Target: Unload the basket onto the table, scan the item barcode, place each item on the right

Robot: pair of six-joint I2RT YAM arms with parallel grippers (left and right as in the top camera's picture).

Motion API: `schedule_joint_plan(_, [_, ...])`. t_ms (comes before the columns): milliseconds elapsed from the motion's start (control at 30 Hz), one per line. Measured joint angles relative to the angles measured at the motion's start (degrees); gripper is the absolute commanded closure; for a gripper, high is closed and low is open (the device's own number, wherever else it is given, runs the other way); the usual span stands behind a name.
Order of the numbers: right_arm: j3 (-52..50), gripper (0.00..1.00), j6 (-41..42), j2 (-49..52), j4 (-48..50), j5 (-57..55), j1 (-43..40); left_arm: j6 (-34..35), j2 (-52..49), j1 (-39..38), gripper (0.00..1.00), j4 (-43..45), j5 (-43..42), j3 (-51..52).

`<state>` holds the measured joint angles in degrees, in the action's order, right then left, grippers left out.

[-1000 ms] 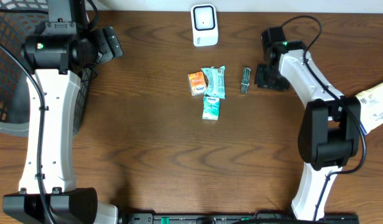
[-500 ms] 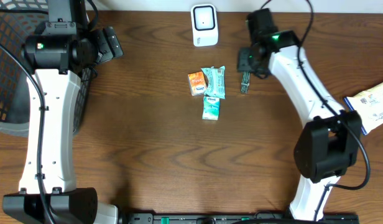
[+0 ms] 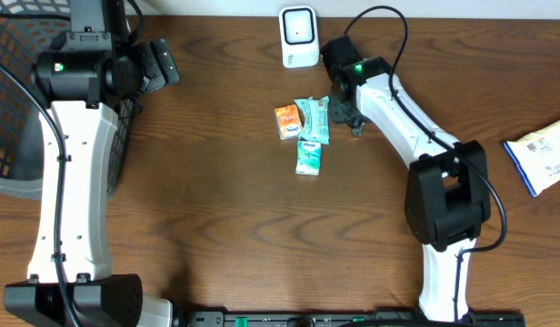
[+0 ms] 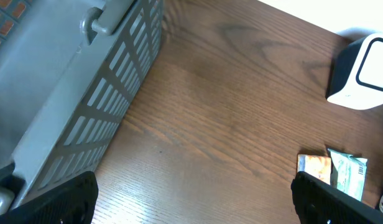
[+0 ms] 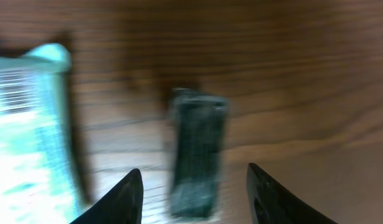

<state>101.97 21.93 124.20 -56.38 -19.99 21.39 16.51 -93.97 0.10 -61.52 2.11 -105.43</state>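
Note:
The right gripper grabs the dark green box [image 3: 358, 124] [image 5: 196, 149] by its opposite sides next, so the barcode stays uncovered for the scanner to scan.
A white barcode scanner [image 3: 298, 36] stands at the table's back centre. In front of it lie an orange packet [image 3: 286, 121], a teal wrapper [image 3: 314, 118], a small teal box [image 3: 308, 157] and a dark green bar [image 3: 358, 124]. My right gripper [image 3: 342, 107] hovers over the dark green bar [image 5: 196, 149]. Its jaws are open, one on each side of the bar, not touching it. This view is motion-blurred, with the teal wrapper [image 5: 30, 124] at its left. My left gripper [image 4: 194, 202] is open over bare wood beside the basket.
A dark mesh basket [image 3: 12, 100] fills the left edge, and its grey wall [image 4: 86, 81] is close to my left fingers. A white and blue package [image 3: 544, 150] lies at the right edge. The scanner [image 4: 362, 71] and orange packet [image 4: 313, 168] show in the left wrist view.
My right arm has swung left from beyond the dark green bar to directly above it, next to the teal wrapper. The left arm and the items have not moved.

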Motion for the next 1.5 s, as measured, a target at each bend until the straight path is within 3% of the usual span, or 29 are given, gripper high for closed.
schedule_joint_plan(467, [0.00, 0.48, 0.66, 0.07, -4.90, -6.60, -5.81, 0.00, 0.00, 0.00, 0.02, 0.00, 0.00, 0.00])
schedule_joint_plan(533, [0.00, 0.45, 0.63, 0.07, -5.16, -5.70, -6.19, 0.00, 0.00, 0.00, 0.02, -0.02, 0.00, 0.00])
schedule_joint_plan(733, [0.00, 0.24, -3.10, 0.07, -4.48, 1.40, -6.60, -0.02, 0.00, 0.00, 0.02, -0.02, 0.00, 0.00])
schedule_joint_plan(833, [0.00, 0.20, -4.83, 0.07, -2.80, 5.70, -7.54, 0.00, 0.00, 0.00, 0.02, -0.02, 0.00, 0.00])
schedule_joint_plan(1167, [0.00, 0.23, -7.50, 0.22, 5.20, 22.53, -16.15, -0.02, 0.00, 0.00, 0.02, 0.00, 0.00, 0.00])
schedule_joint_plan(1500, [0.00, 0.27, -8.57, 5.25, 6.54, 27.12, -16.61, 0.00, 0.00, 0.00, 0.02, -0.02, 0.00, 0.00])
